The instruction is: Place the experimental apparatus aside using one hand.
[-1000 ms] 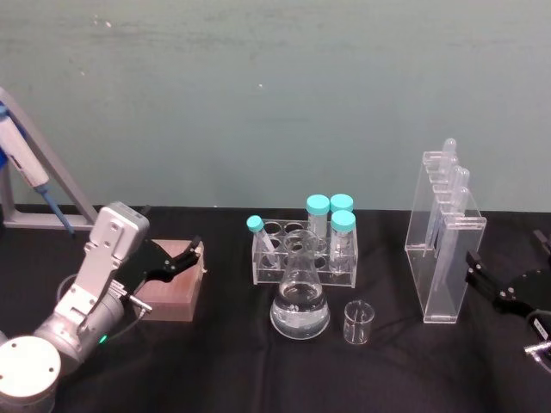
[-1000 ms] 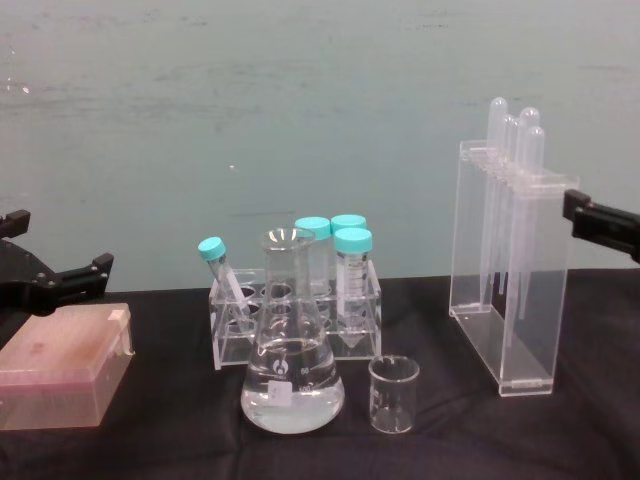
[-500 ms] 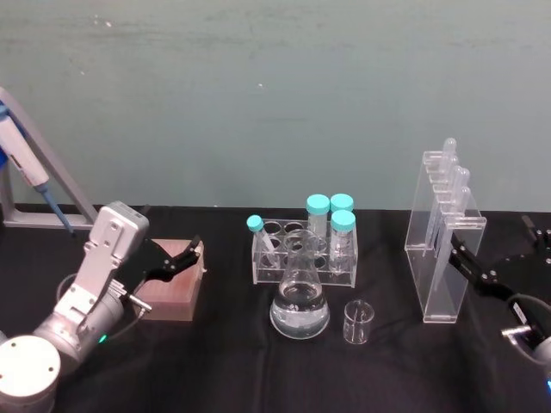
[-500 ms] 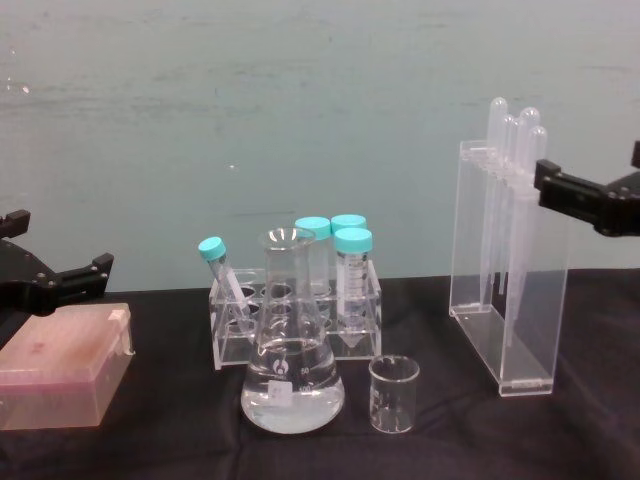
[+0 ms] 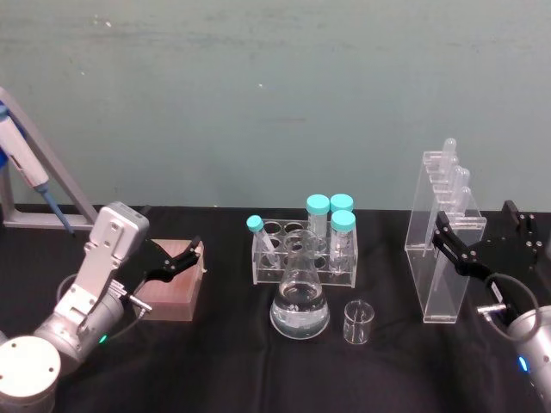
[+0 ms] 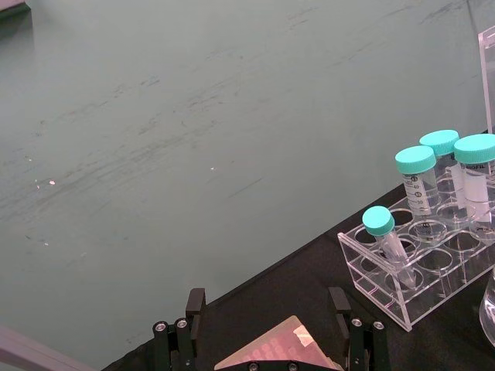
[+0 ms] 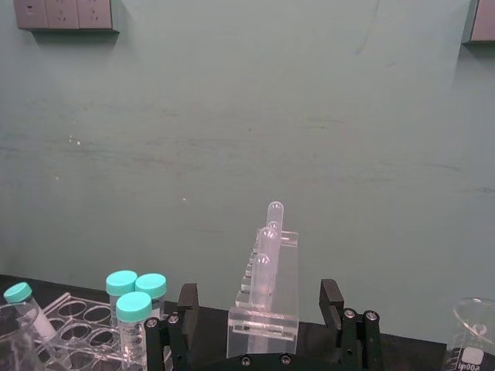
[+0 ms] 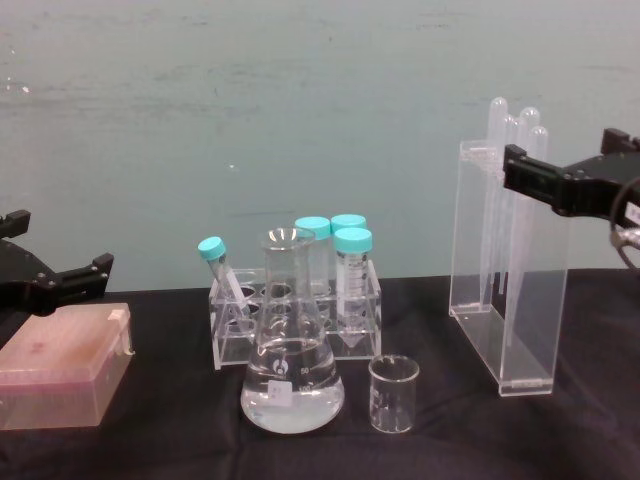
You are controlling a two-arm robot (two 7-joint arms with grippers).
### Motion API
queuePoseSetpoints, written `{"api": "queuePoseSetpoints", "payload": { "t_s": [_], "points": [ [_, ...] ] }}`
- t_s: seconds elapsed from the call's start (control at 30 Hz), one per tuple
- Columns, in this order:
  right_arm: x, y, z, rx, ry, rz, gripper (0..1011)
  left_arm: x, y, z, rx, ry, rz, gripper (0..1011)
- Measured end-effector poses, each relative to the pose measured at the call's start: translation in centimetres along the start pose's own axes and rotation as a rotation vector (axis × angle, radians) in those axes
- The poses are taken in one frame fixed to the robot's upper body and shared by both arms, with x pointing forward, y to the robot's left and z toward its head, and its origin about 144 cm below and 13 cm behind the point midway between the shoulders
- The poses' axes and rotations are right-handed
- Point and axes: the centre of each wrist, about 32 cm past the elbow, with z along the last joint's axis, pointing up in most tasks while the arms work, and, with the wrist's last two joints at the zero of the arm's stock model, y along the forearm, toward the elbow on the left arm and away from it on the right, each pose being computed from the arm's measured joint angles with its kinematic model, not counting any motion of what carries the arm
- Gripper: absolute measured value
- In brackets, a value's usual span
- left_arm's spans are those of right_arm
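Observation:
The pipette stand's base is long, while the top of one end panel (image 8: 541, 228) (image 7: 264, 325) is narrow. My right gripper should grab the pipette stand across that top next, to place it aside.
The experimental apparatus stands on the black table. The tall clear pipette stand (image 5: 443, 258) (image 8: 505, 290) is at the right, and the conical flask (image 5: 300, 303) (image 8: 292, 375) holding clear liquid is at the centre. The small beaker (image 5: 358, 322) (image 8: 393, 394) sits just right of the flask. My right gripper (image 5: 475, 224) (image 8: 565, 165) is open, close by the stand's right side and level with its upper part. In the right wrist view the stand (image 7: 264, 309) shows between its spread fingers (image 7: 186, 300). My left gripper (image 5: 185, 258) (image 8: 60, 245) (image 6: 267, 303) hangs open over the pink box.
A clear rack (image 5: 306, 254) (image 8: 300, 305) (image 6: 418, 251) of teal-capped tubes stands behind the flask. A pink box (image 5: 172, 288) (image 8: 60, 365) lies at the left under the left gripper. A blue-and-white pipette on a grey stand (image 5: 26, 163) is at the far left. A green wall runs behind the table.
My right gripper has come in from the right edge and risen, nearing the pipette stand's right side. The left arm and all labware have stayed still.

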Motion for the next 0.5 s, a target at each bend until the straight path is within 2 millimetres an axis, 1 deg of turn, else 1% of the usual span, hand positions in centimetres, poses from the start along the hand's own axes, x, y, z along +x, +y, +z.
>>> {"api": "queuePoseSetpoints", "payload": {
  "t_s": [0.3,0.5],
  "points": [
    [-0.8,1.7,-0.2,0.007,0.002,-0.024,1003,0.0,0.0,0.0,0.0,0.0,0.0,1000],
    [-1.1,2.4,-0.4,0.007,0.003,-0.041,1003,0.0,0.0,0.0,0.0,0.0,0.0,1000]
  ]
}}
